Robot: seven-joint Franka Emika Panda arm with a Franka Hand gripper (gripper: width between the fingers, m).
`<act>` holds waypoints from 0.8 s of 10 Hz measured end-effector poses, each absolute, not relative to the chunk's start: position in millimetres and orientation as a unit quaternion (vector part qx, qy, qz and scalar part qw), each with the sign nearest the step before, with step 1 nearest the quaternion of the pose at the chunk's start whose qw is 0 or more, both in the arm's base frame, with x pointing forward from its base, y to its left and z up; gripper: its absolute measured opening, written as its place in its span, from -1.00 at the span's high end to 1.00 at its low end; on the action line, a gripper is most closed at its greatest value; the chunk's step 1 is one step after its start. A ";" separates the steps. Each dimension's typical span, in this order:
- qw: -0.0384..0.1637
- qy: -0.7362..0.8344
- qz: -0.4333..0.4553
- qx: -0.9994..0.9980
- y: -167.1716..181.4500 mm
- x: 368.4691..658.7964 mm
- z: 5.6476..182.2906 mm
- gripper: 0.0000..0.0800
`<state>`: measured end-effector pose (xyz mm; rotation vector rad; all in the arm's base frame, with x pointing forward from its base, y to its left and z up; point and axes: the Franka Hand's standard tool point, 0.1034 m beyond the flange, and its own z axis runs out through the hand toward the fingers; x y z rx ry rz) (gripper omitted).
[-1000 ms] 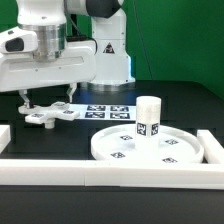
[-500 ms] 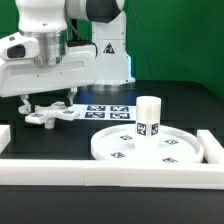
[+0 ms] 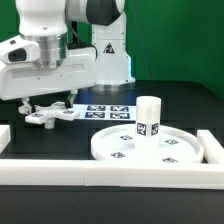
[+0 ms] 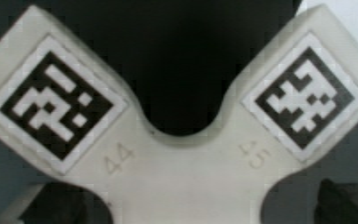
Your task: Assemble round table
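Observation:
My fingertips are on either side of the white foot piece's narrow middle in the wrist view, so my gripper needs to close.
The white cross-shaped foot piece (image 3: 50,114) lies on the black table at the exterior view's left. My gripper (image 3: 48,101) is down over it, open, with one finger on each side of the piece. In the wrist view the foot piece (image 4: 176,150) fills the frame with two marker-tagged arms, and my dark fingertips (image 4: 55,205) show just outside its narrow middle. The large rimmed round disc (image 3: 142,148) lies at the front right. The short marked cylinder leg (image 3: 148,116) stands upright on it, well apart from my gripper.
The marker board (image 3: 108,110) lies flat behind the disc, right of the foot piece. Long white border rails run along the front (image 3: 100,173) and at the right (image 3: 212,147). The robot base (image 3: 112,55) stands behind.
The arm's upper links have shifted slightly. My gripper has moved lower over the foot piece, which has not moved. The disc and leg are unchanged.

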<state>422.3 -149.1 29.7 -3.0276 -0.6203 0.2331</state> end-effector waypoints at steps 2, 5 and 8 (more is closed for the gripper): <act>0.021 -0.211 0.074 -0.974 -149.8 422.3 27.0 -0.62; 0.020 -0.215 0.072 -0.974 -150.0 424.2 27.5 -0.62; 0.020 -0.219 0.072 -0.973 -150.0 424.6 27.7 -0.11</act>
